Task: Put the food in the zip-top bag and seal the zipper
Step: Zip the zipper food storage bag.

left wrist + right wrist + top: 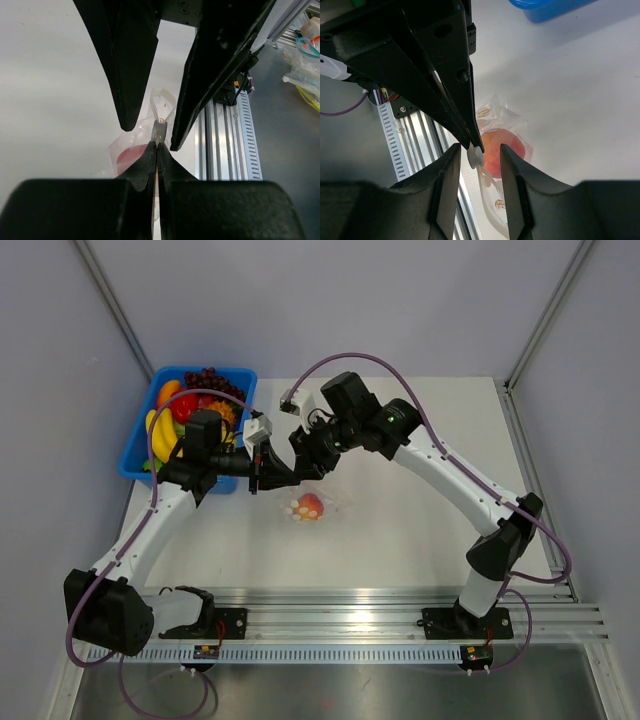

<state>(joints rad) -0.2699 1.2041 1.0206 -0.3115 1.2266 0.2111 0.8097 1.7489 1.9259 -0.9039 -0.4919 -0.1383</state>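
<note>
My right gripper's fingers are on either side of the white zipper end at my left gripper's fingers and reach past it, so my right gripper should close on it.
The peach (310,506) lies inside the see-through zip-top bag (340,504) on the table's middle. My left gripper (268,478) is shut on the bag's mouth edge, and the bag hangs slightly from it. In the left wrist view its gripper (157,145) pinches the zipper strip (159,131), with the peach (131,157) below. My right gripper (298,468) is open. In the right wrist view it (480,150) straddles the white end of the zipper (476,156) without touching, above the peach (507,146) in the bag (512,120).
A blue bin (140,445) at the back left holds bananas (160,435), grapes (205,378) and other fruit. The aluminium rail (380,620) runs along the near edge. The two wrists are close together over the bag.
</note>
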